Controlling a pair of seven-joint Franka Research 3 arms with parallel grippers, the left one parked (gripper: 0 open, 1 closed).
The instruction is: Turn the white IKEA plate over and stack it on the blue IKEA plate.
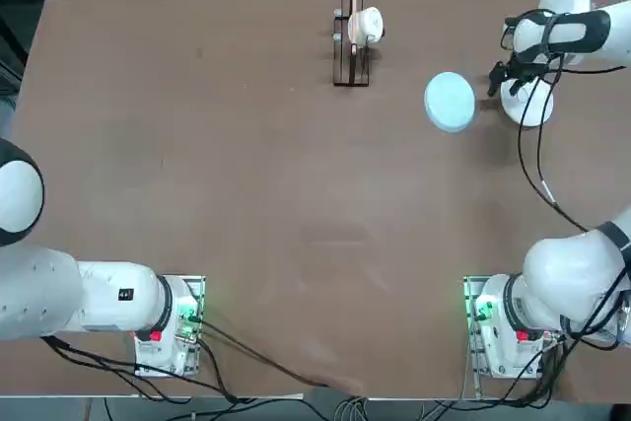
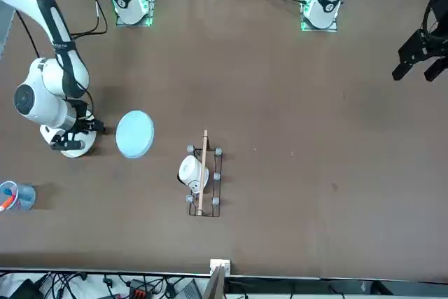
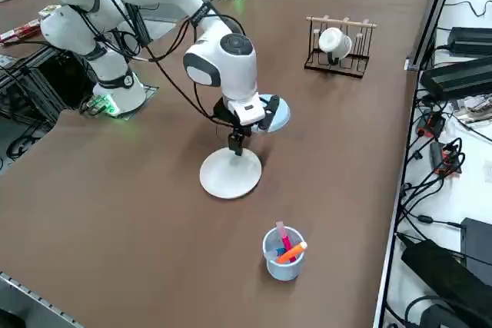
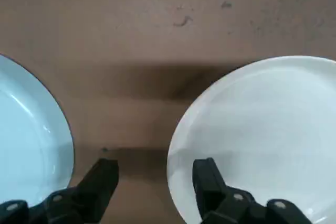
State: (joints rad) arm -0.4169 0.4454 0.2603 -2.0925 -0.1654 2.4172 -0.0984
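I should next turn the white IKEA plate over onto the blue IKEA plate [image 4: 27, 135], so I need to grab it by its rim [image 4: 170, 167] with my right gripper.
The white IKEA plate [image 3: 229, 173] lies on the brown table near its right edge, also in the wrist view [image 4: 262, 129] and the top view [image 1: 529, 108], where the arm covers part of it. The blue IKEA plate [image 1: 450, 101] lies flat just to its left [image 4: 26, 129], a narrow strip of table between them. My right gripper [image 4: 155, 174] points down at the white plate's left rim. It is open: one finger [image 4: 207, 174] is over the plate's inside, the other [image 4: 102, 178] is over the bare strip. The side view shows the gripper [image 3: 236, 144] low over the rim.
A black wire rack with a wooden top rail, holding a small white cup [image 1: 353, 36], stands at the table's far middle. A clear blue cup with markers [image 3: 283, 253] stands right of the white plate near the table's edge. Cables run along that edge.
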